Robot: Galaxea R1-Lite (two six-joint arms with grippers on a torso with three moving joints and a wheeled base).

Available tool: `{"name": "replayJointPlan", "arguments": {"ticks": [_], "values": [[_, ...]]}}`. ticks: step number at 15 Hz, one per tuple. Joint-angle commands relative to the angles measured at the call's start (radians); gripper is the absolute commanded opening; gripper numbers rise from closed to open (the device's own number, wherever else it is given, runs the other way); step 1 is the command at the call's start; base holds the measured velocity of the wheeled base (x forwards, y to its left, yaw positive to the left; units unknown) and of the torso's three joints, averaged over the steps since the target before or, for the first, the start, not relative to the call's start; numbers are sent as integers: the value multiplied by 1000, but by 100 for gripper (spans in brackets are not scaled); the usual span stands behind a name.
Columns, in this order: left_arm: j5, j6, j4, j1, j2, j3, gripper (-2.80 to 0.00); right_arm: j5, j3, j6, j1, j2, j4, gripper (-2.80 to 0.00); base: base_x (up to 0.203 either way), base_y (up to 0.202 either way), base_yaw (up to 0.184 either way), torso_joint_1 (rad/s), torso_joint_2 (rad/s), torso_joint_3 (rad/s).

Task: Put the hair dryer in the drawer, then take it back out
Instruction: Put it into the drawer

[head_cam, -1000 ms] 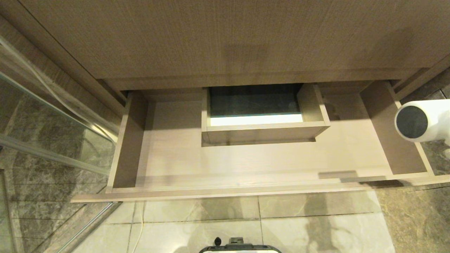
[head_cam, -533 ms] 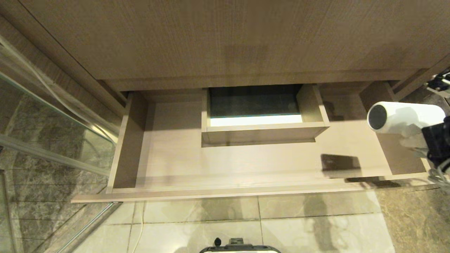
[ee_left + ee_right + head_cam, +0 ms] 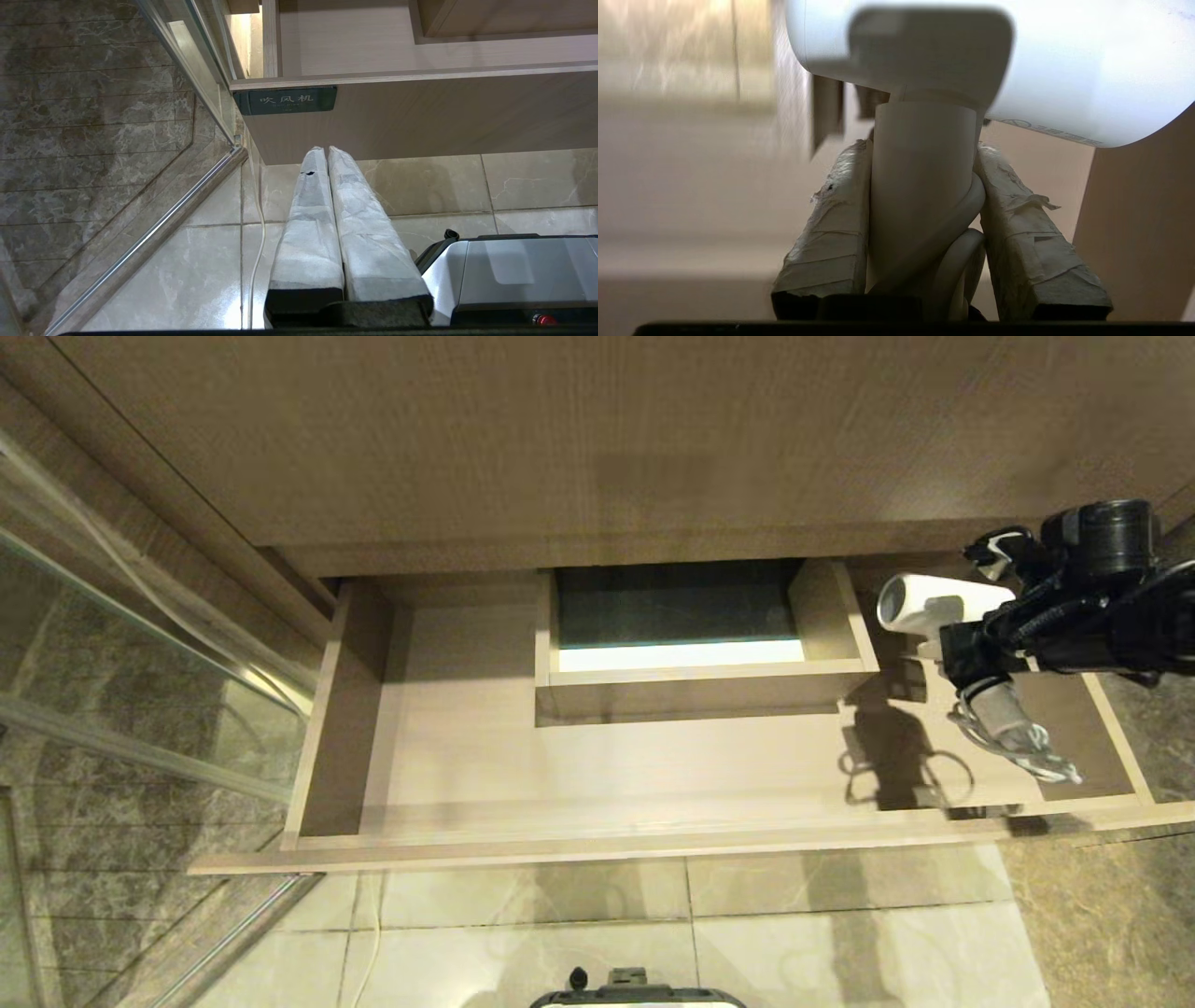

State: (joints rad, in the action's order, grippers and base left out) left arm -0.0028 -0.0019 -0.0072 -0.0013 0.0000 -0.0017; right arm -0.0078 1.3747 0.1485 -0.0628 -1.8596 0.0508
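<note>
The hair dryer (image 3: pixel 934 602) is still above the bottom of the drawer, apart from its shadow in the head view, so my right gripper should hold it and lower it about 5 cm first, then let go.
The drawer (image 3: pixel 597 845) stands pulled out, its floor bare around the boxed cutout (image 3: pixel 700 677) at mid-back. My right gripper (image 3: pixel 962 649) reaches in from the right, over the drawer's right end, shut on the handle of the white hair dryer (image 3: pixel 934 602). The dryer's barrel points left and its dark round end shows. Its coiled cord (image 3: pixel 1018 747) hangs under the gripper. In the right wrist view both fingers (image 3: pixel 831 224) press the hair dryer's handle (image 3: pixel 920 186). My left gripper (image 3: pixel 327 150) is parked, shut and empty, low before the drawer front (image 3: pixel 444 116) near its dark label (image 3: pixel 285 100).
A glass shower partition (image 3: pixel 140 709) with a metal rail stands left of the drawer. A tall plain wood panel (image 3: pixel 597 448) rises behind it. Below lie the tiled floor (image 3: pixel 747 933), a thin white cable (image 3: pixel 254 261) and my own base (image 3: pixel 635 994).
My right arm has swung in from the right edge, carrying the hair dryer leftward and toward the back over the drawer's right end. The hanging cord and its shadow now show.
</note>
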Motion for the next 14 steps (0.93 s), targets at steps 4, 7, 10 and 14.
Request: {"name": "replayJointPlan", "arguments": {"ticks": [4, 7, 10, 14], "values": [[0, -1, 0, 0, 2, 0, -280, 5, 124, 28, -56, -177, 74, -280, 0, 0, 0, 0, 0, 0], [0, -1, 0, 0, 2, 0, -280, 6, 133, 32, -78, -236, 109, -280, 0, 0, 0, 0, 0, 0], [0, 0, 0, 0, 2, 0, -280, 5, 161, 31, -82, -296, 108, -280, 0, 0, 0, 0, 0, 0], [0, 0, 0, 0, 2, 0, -280, 5, 171, 31, -86, -341, 126, 0, 0, 0, 0, 0, 0, 0]]}}
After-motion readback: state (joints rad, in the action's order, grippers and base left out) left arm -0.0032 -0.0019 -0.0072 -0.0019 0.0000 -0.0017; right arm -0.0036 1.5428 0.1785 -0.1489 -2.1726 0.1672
